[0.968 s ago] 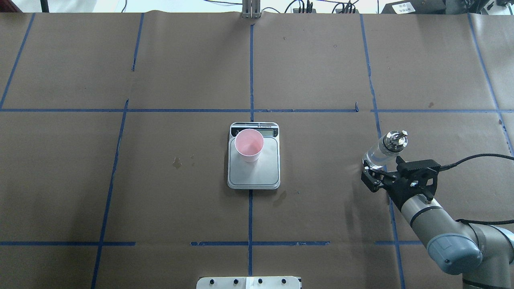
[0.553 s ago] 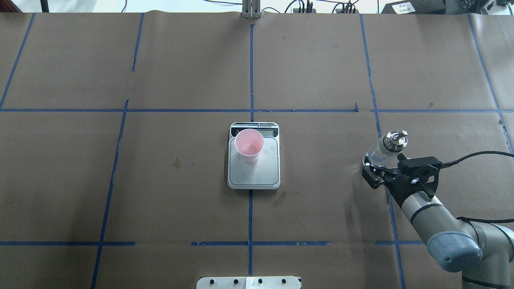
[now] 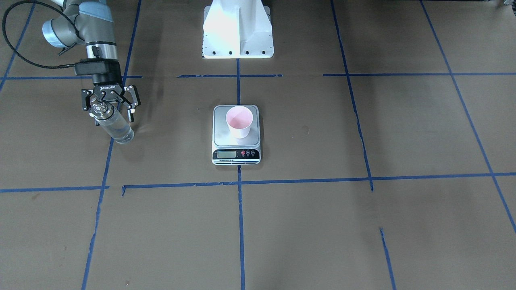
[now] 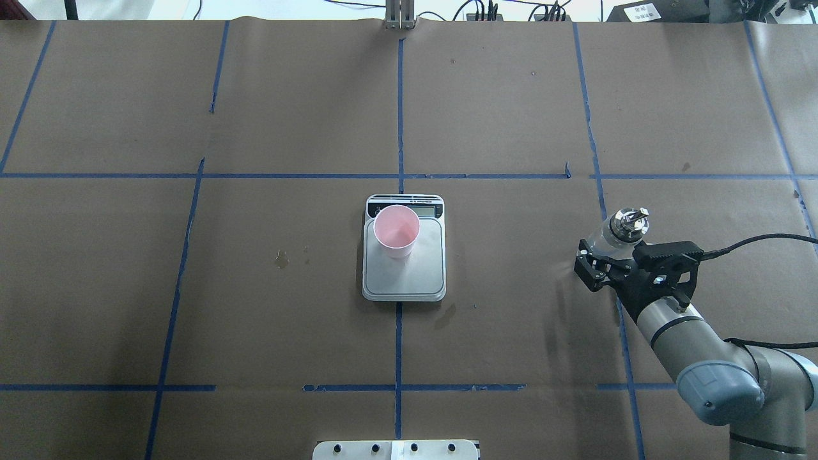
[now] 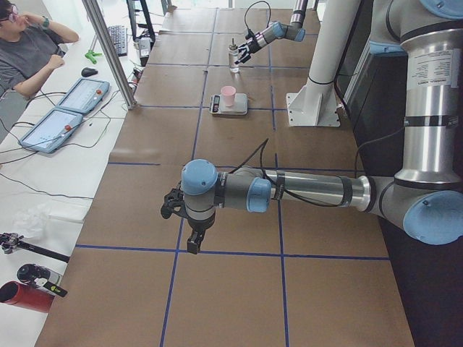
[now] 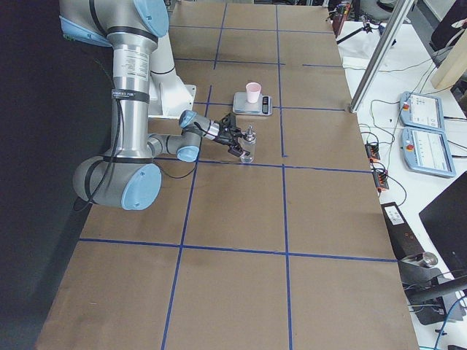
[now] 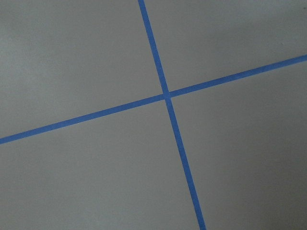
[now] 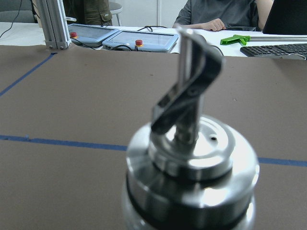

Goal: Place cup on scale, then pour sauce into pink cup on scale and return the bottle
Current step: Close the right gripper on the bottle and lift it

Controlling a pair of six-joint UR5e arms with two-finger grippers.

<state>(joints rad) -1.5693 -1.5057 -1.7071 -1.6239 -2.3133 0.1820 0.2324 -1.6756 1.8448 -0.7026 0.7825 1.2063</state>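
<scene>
The right gripper should close on the bottle, because its fingers reach past the silver spout cap (image 3: 102,109) (image 8: 192,167) and are on either side of the glass below.
The pink cup (image 4: 397,231) stands upright on the far part of the scale (image 4: 404,281), also seen in the front view, cup (image 3: 239,121) on scale (image 3: 236,154). The clear glass bottle (image 3: 115,127) with its silver spout cap (image 4: 629,223) stands on the table to the scale's right. My right gripper (image 3: 113,119) is open, its fingers wide on either side of the bottle's upper part and apart from the glass. The right wrist view shows the cap (image 8: 192,167) very close. My left gripper (image 5: 176,208) hovers over a tape crossing far from the scale; it is open.
Brown paper with blue tape lines (image 4: 399,128) covers the table. The robot's white base (image 3: 238,28) stands behind the scale. Small stains (image 4: 281,258) lie left of the scale. An operator (image 5: 29,50) sits with tablets beyond the far edge.
My right gripper has shifted slightly along the bottle toward its cap in the overhead view. The bottle, cup and scale have not moved.
</scene>
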